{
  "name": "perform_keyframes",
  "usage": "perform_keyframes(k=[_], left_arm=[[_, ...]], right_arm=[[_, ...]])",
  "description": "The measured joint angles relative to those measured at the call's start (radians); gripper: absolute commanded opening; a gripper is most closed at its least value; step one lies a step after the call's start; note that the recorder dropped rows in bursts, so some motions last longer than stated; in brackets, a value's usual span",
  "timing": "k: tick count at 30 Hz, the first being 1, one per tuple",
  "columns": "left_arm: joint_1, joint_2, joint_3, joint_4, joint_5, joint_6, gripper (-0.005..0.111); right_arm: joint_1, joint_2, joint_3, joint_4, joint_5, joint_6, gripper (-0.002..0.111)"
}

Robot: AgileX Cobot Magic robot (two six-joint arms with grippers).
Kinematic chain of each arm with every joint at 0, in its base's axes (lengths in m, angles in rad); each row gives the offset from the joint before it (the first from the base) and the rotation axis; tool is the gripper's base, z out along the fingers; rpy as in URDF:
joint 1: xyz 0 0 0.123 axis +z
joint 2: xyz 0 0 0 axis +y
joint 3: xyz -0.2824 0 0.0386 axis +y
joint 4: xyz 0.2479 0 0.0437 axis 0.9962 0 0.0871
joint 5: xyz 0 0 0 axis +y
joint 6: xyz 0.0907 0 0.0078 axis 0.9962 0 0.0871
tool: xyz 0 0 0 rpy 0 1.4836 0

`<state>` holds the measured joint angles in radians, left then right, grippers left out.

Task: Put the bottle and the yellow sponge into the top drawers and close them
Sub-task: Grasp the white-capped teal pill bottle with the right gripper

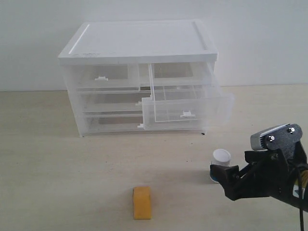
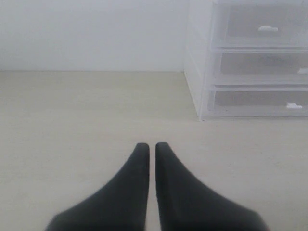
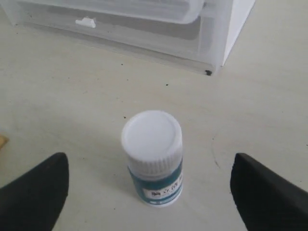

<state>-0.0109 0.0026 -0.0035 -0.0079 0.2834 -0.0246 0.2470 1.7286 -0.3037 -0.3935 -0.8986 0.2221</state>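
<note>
My right gripper is to put the bottle into the top drawer (image 1: 185, 106), so it should grab the bottle's white-capped top (image 1: 221, 156) next.
The bottle (image 1: 221, 163) (image 3: 153, 158) stands upright on the table, white cap up, teal label below. My right gripper (image 1: 225, 177) (image 3: 149, 166) is open just in front of it, a finger on either side, touching nothing. The yellow sponge (image 1: 142, 202) lies flat near the table's front, left of the bottle. On the cabinet (image 1: 139, 43), the right top drawer (image 1: 187, 108) is pulled out and looks empty; the left top drawer (image 1: 103, 77) is shut. My left gripper (image 2: 148, 147) is shut on nothing above bare table, out of the exterior view.
The cabinet's two full-width lower drawers (image 2: 260, 67) are closed. A wall (image 1: 38, 38) stands right behind the cabinet. A small dark speck (image 3: 208, 72) lies by the cabinet's corner.
</note>
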Motion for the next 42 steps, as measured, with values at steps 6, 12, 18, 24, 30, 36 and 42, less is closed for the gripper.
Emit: perform_keyframes(k=[6, 12, 18, 24, 30, 36, 42], left_arm=[[0.0, 0.0, 0.0, 0.0, 0.0, 0.0, 0.004], [0.0, 0.0, 0.0, 0.0, 0.0, 0.0, 0.004], [0.0, 0.0, 0.0, 0.0, 0.0, 0.0, 0.004], [0.0, 0.0, 0.0, 0.0, 0.0, 0.0, 0.004], [0.0, 0.0, 0.0, 0.0, 0.0, 0.0, 0.004], [0.0, 0.0, 0.0, 0.0, 0.0, 0.0, 0.004], [0.0, 0.0, 0.0, 0.0, 0.0, 0.0, 0.004]], right_arm=[[0.0, 0.08, -0.083, -0.023, 0.017, 0.015, 0.083], [0.0, 0.145, -0.134, -0.054, 0.021, 0.041, 0.068], [0.0, 0.164, -0.137, -0.059, 0.028, 0.036, 0.031], [0.0, 0.164, -0.137, -0.059, 0.028, 0.029, 0.0], [0.0, 0.163, -0.137, -0.059, 0.036, 0.024, 0.0], [0.0, -0.024, -0.125, -0.257, 0.202, 0.188, 0.0], [0.0, -0.243, -0.112, -0.542, 0.258, 0.566, 0.0]])
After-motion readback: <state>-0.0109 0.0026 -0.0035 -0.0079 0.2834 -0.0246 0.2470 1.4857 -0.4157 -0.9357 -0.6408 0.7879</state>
